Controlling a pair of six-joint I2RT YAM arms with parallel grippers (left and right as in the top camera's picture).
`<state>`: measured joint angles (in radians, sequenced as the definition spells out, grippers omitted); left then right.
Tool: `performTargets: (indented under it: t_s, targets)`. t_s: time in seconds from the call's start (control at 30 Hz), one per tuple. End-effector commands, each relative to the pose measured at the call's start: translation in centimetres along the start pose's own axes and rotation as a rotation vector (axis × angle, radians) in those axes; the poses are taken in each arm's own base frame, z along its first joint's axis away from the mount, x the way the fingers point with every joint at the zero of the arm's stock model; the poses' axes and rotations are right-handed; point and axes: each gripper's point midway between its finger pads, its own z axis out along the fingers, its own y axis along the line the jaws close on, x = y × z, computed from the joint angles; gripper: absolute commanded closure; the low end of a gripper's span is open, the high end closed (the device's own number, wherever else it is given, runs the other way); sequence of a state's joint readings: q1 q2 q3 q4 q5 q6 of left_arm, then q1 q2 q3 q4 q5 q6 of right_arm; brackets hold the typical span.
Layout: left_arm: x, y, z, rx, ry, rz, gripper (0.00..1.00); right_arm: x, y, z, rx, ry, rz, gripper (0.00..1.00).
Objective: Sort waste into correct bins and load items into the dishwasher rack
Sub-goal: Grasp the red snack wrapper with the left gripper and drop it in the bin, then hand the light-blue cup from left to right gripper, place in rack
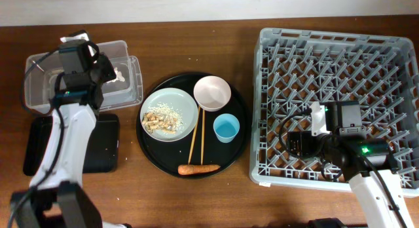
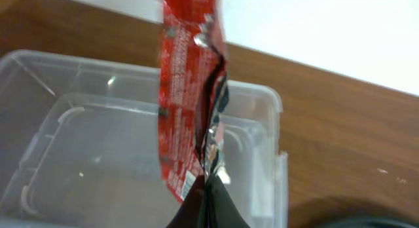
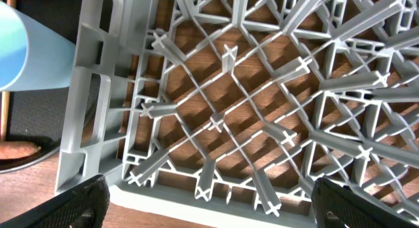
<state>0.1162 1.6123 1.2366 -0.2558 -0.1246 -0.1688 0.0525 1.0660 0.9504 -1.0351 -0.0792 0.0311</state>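
My right gripper needs to take the blue cup (image 1: pixel 226 128) (image 3: pixel 34 50) from my left gripper next across its outer sides, so that its opening stays free and the cup can go into the dishwasher rack.
My left gripper (image 2: pixel 208 192) is shut on the red snack wrapper (image 2: pixel 186 90) and holds it hanging above the clear tub (image 2: pixel 78 143). In the overhead view that gripper (image 1: pixel 91 63) is over the tub (image 1: pixel 134 84). The shallow black tray (image 1: pixel 105 146) sits in front of the tub. The grey-green plate (image 1: pixel 177 100) with beige scraps (image 1: pixel 160 120), the white-pink bowl (image 1: pixel 212 92), the blue cup (image 1: pixel 226 128), the chopsticks (image 1: pixel 201 139) and the carrot (image 1: pixel 198 168) sit on a round tray. My right gripper (image 3: pixel 209 200) is open and empty over the dishwasher rack's (image 1: pixel 334 57) front left corner.
The round black tray (image 1: pixel 147 139) lies between the bins and the rack. In the right wrist view the rack's (image 3: pixel 262 90) front left rim is below me, with the blue cup (image 3: pixel 29 51) and the carrot's end (image 3: pixel 16 149) at the left. A white wall runs behind the table.
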Motion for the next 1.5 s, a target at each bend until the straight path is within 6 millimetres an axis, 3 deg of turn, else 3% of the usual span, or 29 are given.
performTargets:
  t_s: [0.0, 0.07, 0.17, 0.2, 0.27, 0.4, 0.53, 0.63, 0.67, 0.7, 0.73, 0.77, 0.87, 0.93, 0.97, 1.0, 1.03, 1.07, 1.13, 1.33, 1.47]
  targets:
    - [1.5, 0.6, 2.5, -0.018, 0.041, 0.003, 0.59, -0.6, 0.2, -0.5, -0.003, -0.023, 0.004, 0.02]
    - [0.5, -0.5, 1.6, 0.044, 0.014, 0.006, 0.53, -0.6, 0.2, -0.5, -0.003, -0.023, 0.004, 0.01]
    - [-0.2, -4.0, -1.9, 0.177, 0.007, 0.07, 0.52, -0.6, 0.2, -0.5, -0.002, -0.023, 0.004, 0.02]
    - [1.3, -7.0, -3.6, 0.276, 0.065, 0.101, 0.52, -0.7, 0.2, -0.5, -0.002, -0.023, 0.004, 0.02]
    - [8.4, -14.9, -7.3, 0.505, 0.294, 0.216, 0.48, -0.6, 0.2, -0.5, -0.002, -0.022, 0.004, 0.02]
    - [18.3, -21.7, -11.3, 0.622, 0.542, 0.43, 0.47, -0.6, 0.2, -0.5, -0.002, -0.02, 0.004, 0.02]
    - [25.3, -25.0, -11.8, 0.686, 0.7, 0.543, 0.47, -0.6, 0.2, -0.5, -0.002, -0.019, 0.004, 0.02]
    - [27.7, -25.4, -11.5, 0.679, 0.754, 0.575, 0.48, -0.6, 0.2, -0.5, -0.002, -0.02, 0.004, 0.02]
    - [28.3, -25.3, -11.3, 0.673, 0.77, 0.58, 0.6, -0.6, 0.2, -0.5, -0.002, -0.02, 0.004, 0.02]
    - [28.4, -25.3, -11.1, 0.67, 0.773, 0.581, 0.82, -0.5, 0.2, -0.5, -0.002, -0.019, 0.004, 0.02]
    - [28.2, -25.3, -11.0, 0.668, 0.765, 0.578, 0.95, -0.5, 0.2, -0.5, -0.002, -0.019, 0.004, 0.02]
    - [28.0, -25.2, -10.8, 0.664, 0.763, 0.571, 1.0, -0.6, 0.2, -0.5, -0.002, -0.019, 0.004, 0.02]
    - [26.5, -23.5, -10.2, 0.643, 0.773, 0.513, 1.0, -0.6, 0.0, -0.5, 0.01, -0.02, 0.004, 0.02]
    - [23.8, -23.0, -11.1, 0.731, 0.771, 0.403, 1.0, -1.1, -1.5, -0.5, 0.09, -0.044, 0.089, 0.02]
    - [21.4, -23.0, -11.8, 0.818, 0.745, 0.318, 1.0, -1.9, -1.8, -0.3, 0.105, -0.072, 0.135, 0.02]
    - [17.4, -23.8, -13.8, 1.055, 0.698, 0.18, 1.0, -3.7, 0.7, 0.5, -0.043, -0.105, 0.103, 0.02]
    - [14.2, -24.9, -16.8, 1.333, 0.655, 0.096, 1.0, -4.9, 5.7, 0.4, -0.331, -0.134, -0.065, 0.02]
    - [13.1, -25.2, -18.0, 1.437, 0.631, 0.085, 1.0, -5.1, 9.2, -0.7, -0.55, -0.164, -0.185, 0.02]
    - [11.8, -25.7, -20.4, 1.608, 0.596, 0.09, 1.0, -5.2, 13.5, -3.7, -0.879, -0.246, -0.345, 0.02]
    - [12.4, -27.2, -22.2, 1.652, 0.652, 0.088, 1.0, -7.3, 16.0, -8.3, -1.12, -0.46, -0.512, 0.02]
    - [12.1, -29.2, -23.8, 1.694, 0.667, 0.093, 1.0, -7.6, 16.1, -8.5, -1.116, -0.484, -0.531, 0.02]
